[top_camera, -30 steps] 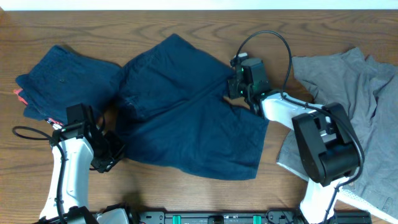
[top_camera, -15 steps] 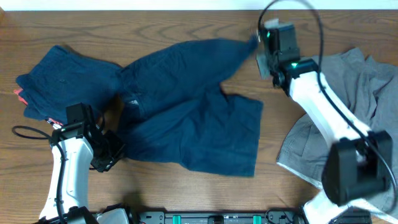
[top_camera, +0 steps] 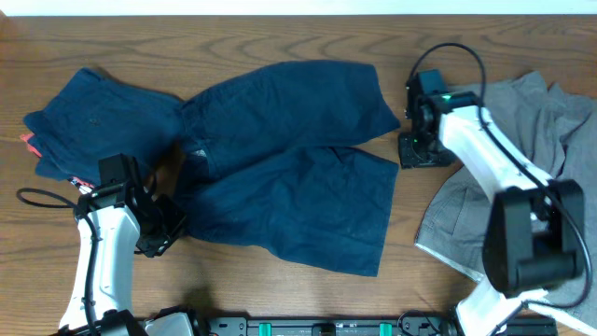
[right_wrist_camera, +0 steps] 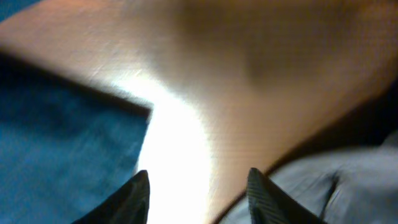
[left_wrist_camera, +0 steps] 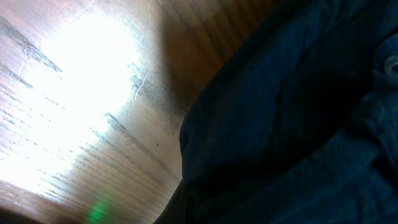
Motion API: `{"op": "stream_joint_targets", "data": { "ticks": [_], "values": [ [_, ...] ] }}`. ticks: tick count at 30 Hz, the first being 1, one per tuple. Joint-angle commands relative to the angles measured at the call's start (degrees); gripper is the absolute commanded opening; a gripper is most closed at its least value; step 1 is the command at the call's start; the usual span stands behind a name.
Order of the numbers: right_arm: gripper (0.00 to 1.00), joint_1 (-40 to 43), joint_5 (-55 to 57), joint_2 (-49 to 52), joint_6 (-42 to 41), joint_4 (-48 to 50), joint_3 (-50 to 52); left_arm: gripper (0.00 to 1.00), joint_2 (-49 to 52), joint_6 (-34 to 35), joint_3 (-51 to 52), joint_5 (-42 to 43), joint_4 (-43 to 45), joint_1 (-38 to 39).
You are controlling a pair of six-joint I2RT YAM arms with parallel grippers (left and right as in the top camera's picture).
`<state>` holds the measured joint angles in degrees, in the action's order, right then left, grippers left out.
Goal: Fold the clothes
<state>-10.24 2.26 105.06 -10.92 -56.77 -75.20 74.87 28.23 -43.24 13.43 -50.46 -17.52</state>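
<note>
My right gripper should next grab the navy shorts' nearer leg by the outer corner of its hem. Then it can fold that leg over the other leg.
Navy shorts lie spread in the middle of the table, both legs pointing right. My left gripper is at the shorts' lower left edge and seems shut on it. The left wrist view shows dark navy cloth close up, with the fingers hidden. My right gripper is open and empty over bare wood between the shorts and a grey garment. In the right wrist view its fingers frame bare wood, with the navy cloth at left and the grey cloth at right.
A second navy garment lies folded at the far left with a red tag at its edge. The grey garment covers the right side of the table. A black rail runs along the front edge.
My right gripper lifted the shorts' upper leg up and to the right, let it go, and is now over the bare wood. The leg now lies flat. The left arm has not moved.
</note>
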Motion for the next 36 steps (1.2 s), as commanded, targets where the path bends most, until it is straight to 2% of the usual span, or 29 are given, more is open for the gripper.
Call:
{"op": "stream_joint_targets", "data": {
  "ticks": [1,6,10,14,22,26,28,32,36],
  "values": [
    [0.5,1.2,-12.8,-4.4,-4.2,-3.1,-0.8,0.06,-0.4,-1.5,-1.0,-1.0,0.6,-0.3],
    [0.5,-0.8,-18.6,-5.6,-14.6,-8.3,0.4,0.06,-0.4,-2.9,-1.0,-1.0,0.7,-0.3],
    [0.5,-5.5,-22.3,-8.8,-22.4,-3.6,7.2,0.06,-0.4,-3.2,-1.0,-1.0,1.0,-0.3],
    [0.49,-11.4,-22.2,-14.3,-34.3,1.5,16.3,0.06,-0.4,-3.2,-1.0,-1.0,1.0,-0.3],
    [0.41,-25.9,-23.5,-25.9,-58.8,3.7,30.8,0.07,-0.4,-3.2,-1.0,-1.0,1.3,-0.3],
    [0.4,-31.8,-22.0,-29.2,-67.0,6.4,34.7,0.07,-0.4,-3.2,-1.0,-1.0,1.5,-0.3],
    [0.43,-34.4,-20.6,-29.8,-71.7,8.7,36.6,0.06,-0.4,-3.2,-1.0,-1.0,1.5,-0.3],
    [0.59,-36.3,-19.2,-29.7,-76.6,15.8,40.1,0.06,-0.4,-3.2,-1.0,-1.0,1.5,-0.3],
    [0.62,-36.2,-18.4,-29.7,-80.2,21.6,43.4,0.07,-0.4,-3.2,-1.0,-1.0,1.4,-0.3]
  ]
}}
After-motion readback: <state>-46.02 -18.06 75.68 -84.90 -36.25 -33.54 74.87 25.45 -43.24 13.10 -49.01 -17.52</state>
